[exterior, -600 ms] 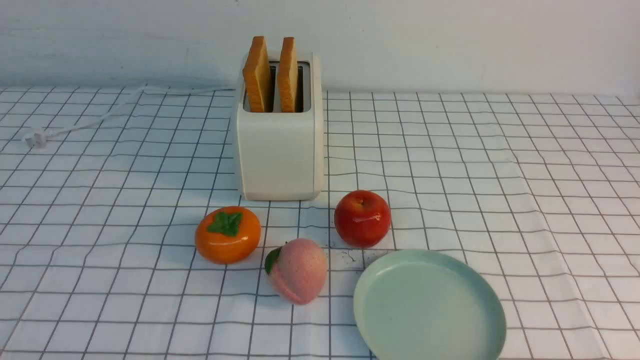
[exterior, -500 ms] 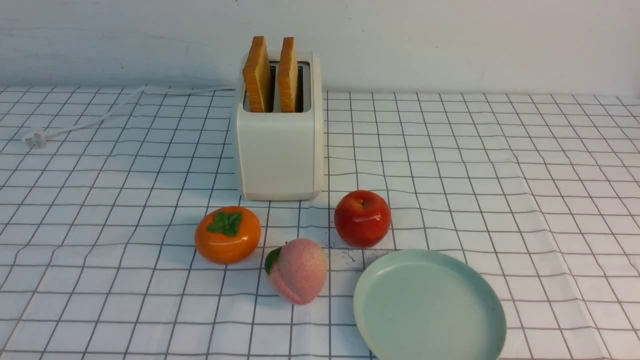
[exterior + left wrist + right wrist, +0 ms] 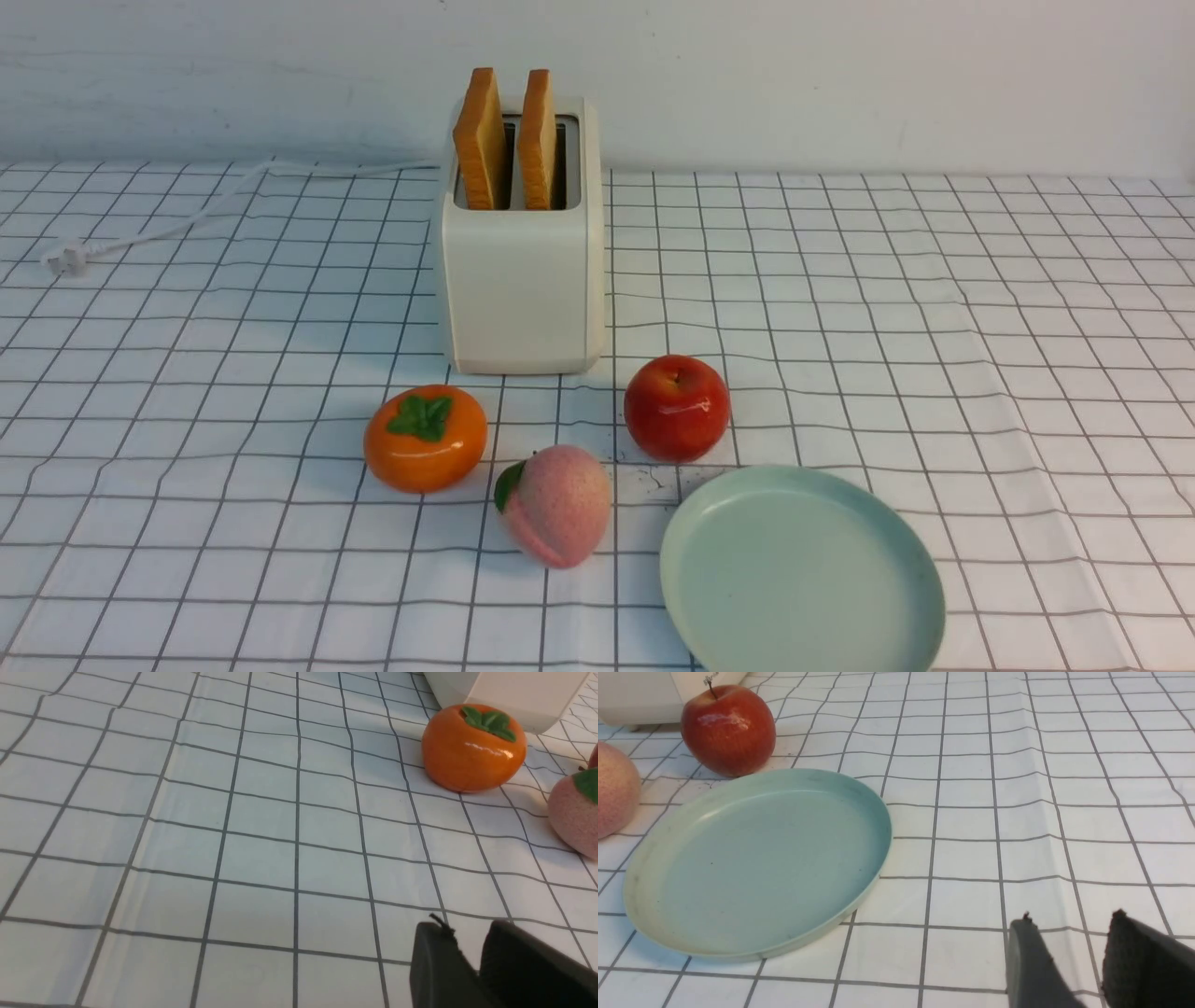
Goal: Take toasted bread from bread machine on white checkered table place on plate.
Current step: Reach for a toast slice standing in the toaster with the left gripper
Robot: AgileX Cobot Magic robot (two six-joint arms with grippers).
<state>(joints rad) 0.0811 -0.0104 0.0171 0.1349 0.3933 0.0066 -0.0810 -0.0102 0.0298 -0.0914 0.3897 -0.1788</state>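
Note:
The slice of toasted bread sits with its lower part inside the bread machine's slot (image 3: 479, 206), so my left gripper should next grab it by its protruding upper part (image 3: 482, 121) to take it out.
Two slices of toasted bread (image 3: 481, 135) (image 3: 538, 135) stand upright in the slots of the cream-white bread machine (image 3: 521, 280) at the back middle of the white checkered table (image 3: 980, 373). The mint-green plate (image 3: 803, 579) lies empty at the front right. No gripper shows in the front view. My left gripper (image 3: 467, 926) hovers low over bare cloth, narrowly open and empty, short of the bread machine's corner (image 3: 509, 690). My right gripper (image 3: 1069, 917) is open and empty over the cloth beside the plate (image 3: 756, 858).
An orange persimmon (image 3: 425, 437), a pink peach (image 3: 555, 504) and a red apple (image 3: 676, 407) lie between the bread machine and the plate. The white cord and plug (image 3: 65, 255) trail to the far left. A white wall stands behind the table.

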